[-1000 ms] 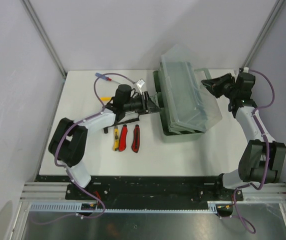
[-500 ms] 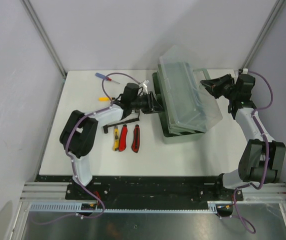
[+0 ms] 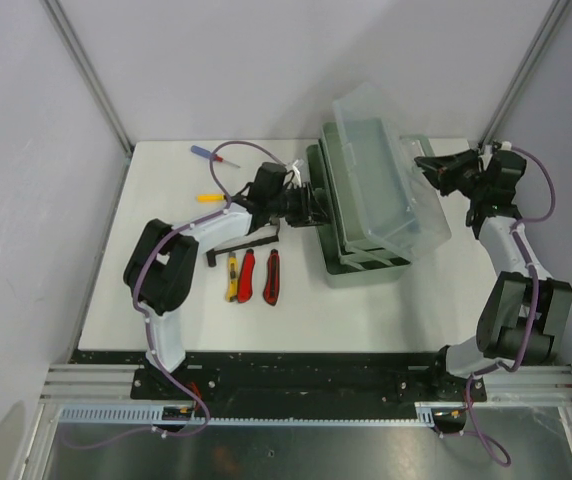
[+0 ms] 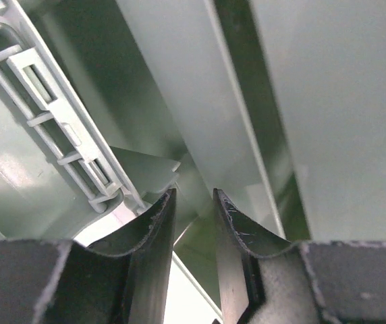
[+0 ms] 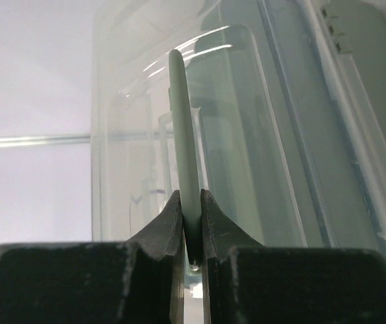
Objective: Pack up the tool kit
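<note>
My right gripper should swing the translucent lid about 11 cm to the right and about 3 cm down before opening: the lid slants over the green trays.
The grey-green tool kit box (image 3: 364, 270) stands at the table's middle right. Its translucent lid (image 3: 386, 170) is raised and tilted. My right gripper (image 3: 428, 168) is shut on the pale-green carrying handle on the lid (image 5: 181, 121), at the fingertips (image 5: 191, 196). My left gripper (image 3: 314, 207) is at the box's left edge, its jaws a narrow gap apart (image 4: 193, 192) with nothing between them; box walls (image 4: 179, 88) fill that view. On the table lie two red knives (image 3: 247, 275) (image 3: 271, 277), a yellow knife (image 3: 232, 278), a black tool (image 3: 241, 243) and two screwdrivers (image 3: 204, 152) (image 3: 209, 197).
A ribbed pale-grey moulded part of the box (image 4: 51, 115) sits left of my left fingers. Grey walls enclose the white table (image 3: 166, 300) on three sides. The left arm's cable loops over the back left of the table (image 3: 236, 150).
The left gripper has reached right to the box's left edge and its jaws have narrowed. The right gripper has lifted the lid higher and back to the right.
</note>
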Controlling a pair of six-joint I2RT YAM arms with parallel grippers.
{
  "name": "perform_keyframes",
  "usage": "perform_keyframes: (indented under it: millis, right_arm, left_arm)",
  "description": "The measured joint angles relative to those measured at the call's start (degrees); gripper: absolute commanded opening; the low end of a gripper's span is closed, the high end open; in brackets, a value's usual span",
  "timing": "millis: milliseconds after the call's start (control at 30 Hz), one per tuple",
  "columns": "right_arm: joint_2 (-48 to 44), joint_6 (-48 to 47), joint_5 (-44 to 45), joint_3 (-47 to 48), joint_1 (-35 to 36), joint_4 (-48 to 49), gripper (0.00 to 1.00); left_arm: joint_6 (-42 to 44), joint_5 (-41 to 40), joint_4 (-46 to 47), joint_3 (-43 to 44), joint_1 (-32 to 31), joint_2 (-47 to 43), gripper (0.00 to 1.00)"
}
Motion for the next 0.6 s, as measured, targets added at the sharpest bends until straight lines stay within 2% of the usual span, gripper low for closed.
perform_keyframes:
  millis: [200, 600]
  right_arm:
    - [0.81, 4.55, -3.56, -0.13, -5.66, 2.05, 0.00]
    - [4.09, 7.87, -12.07, -0.15, -15.02, 6.16, 0.03]
  left_arm:
    - [0.44, -0.48, -1.16, 0.37, -0.07, 0.00, 0.35]
    - [0.92, -0.68, -2.58, 0.81, -0.22, 0.33, 0.35]
